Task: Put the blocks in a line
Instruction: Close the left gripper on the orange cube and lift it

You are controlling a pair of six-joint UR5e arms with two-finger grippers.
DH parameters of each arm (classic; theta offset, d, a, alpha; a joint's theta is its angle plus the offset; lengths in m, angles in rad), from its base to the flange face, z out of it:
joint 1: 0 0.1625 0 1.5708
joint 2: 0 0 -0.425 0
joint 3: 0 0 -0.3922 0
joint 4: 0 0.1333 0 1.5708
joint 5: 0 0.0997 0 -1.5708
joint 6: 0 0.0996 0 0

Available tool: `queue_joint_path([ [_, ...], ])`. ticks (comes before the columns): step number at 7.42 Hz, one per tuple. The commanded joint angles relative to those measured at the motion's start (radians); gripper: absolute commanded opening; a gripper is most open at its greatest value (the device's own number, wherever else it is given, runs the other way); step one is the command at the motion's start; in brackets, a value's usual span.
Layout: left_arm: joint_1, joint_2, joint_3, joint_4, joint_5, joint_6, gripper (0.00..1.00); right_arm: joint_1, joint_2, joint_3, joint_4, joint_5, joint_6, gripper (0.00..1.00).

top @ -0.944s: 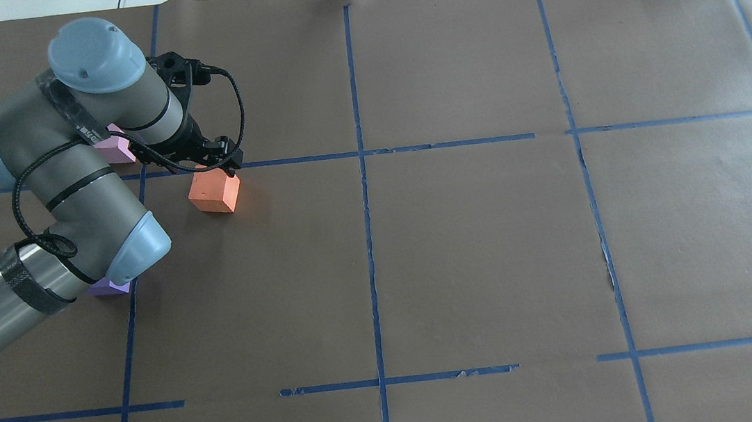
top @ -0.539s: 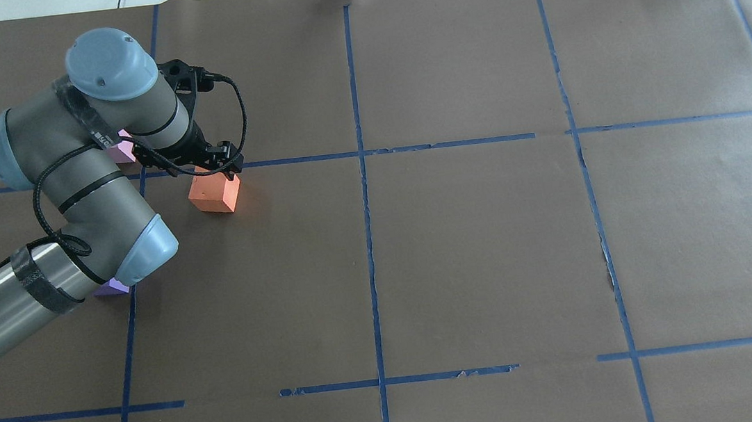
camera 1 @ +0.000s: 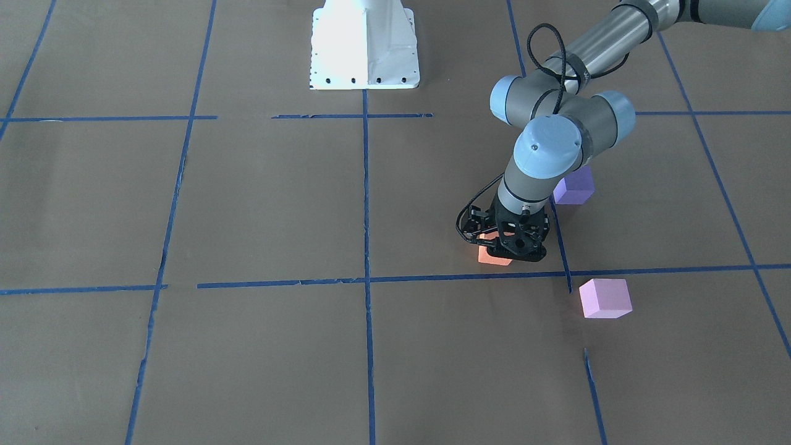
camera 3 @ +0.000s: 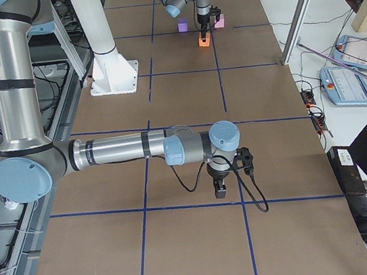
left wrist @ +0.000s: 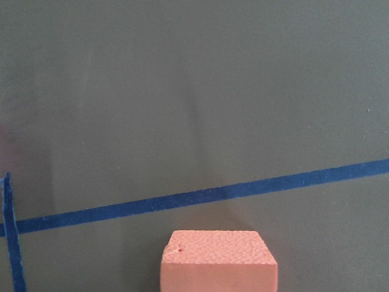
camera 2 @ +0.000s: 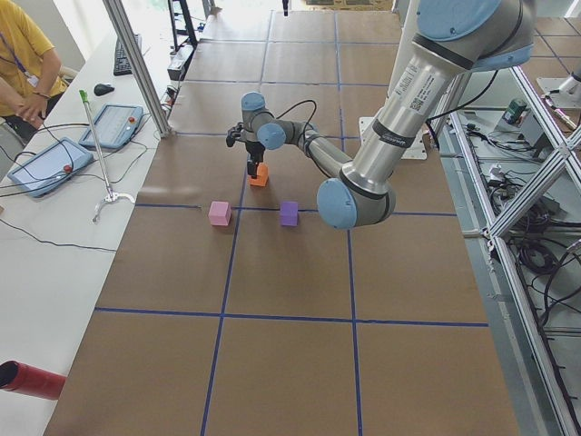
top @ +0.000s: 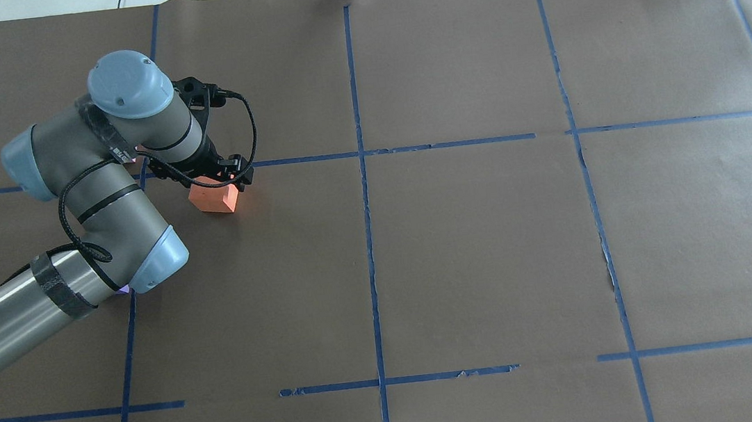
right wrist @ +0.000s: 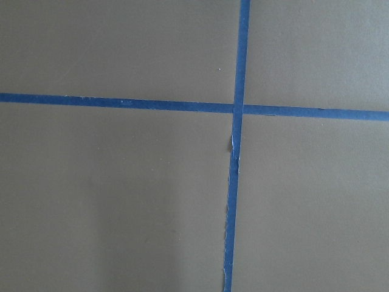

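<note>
I need to grab the orange block by its body (camera 1: 492, 253) (left wrist: 218, 267) with my left gripper next. Then it can go in line with the others.
The orange block (top: 215, 198) sits on the brown paper just below a blue tape line; it also shows in the front-facing view (camera 1: 492, 256) and at the bottom of the left wrist view (left wrist: 219, 261). My left gripper (top: 219, 180) is open and low over it, with its fingers on either side of the block's top. The pale pink block (camera 1: 605, 298) lies beyond the tape line, apart from it. The violet-blue block (camera 1: 574, 186) lies behind the left arm's wrist. In the overhead view the arm hides both almost fully. My right gripper (camera 3: 219, 188) hangs over bare paper far off; I cannot tell its state.
The white robot base (camera 1: 363, 43) stands at the table's middle on the robot's side. Blue tape lines (top: 361, 170) grid the brown paper. An operator (camera 2: 27, 64) and tablets are at a side bench on the far side.
My left gripper has come down from above the orange block to around its top. The arm now covers the pink and violet-blue blocks more.
</note>
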Motion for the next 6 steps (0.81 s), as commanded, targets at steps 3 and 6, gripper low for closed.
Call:
queue_joint_path([
  [3,0.004,0.002,0.025,-0.016,0.001,-0.001,0.74,0.000,0.000,0.000,0.000,0.000,0.000,1.00],
  [6,-0.010,0.003,-0.003,-0.010,-0.001,0.000,0.21,0.000,0.000,0.000,0.000,0.000,0.000,1.00],
])
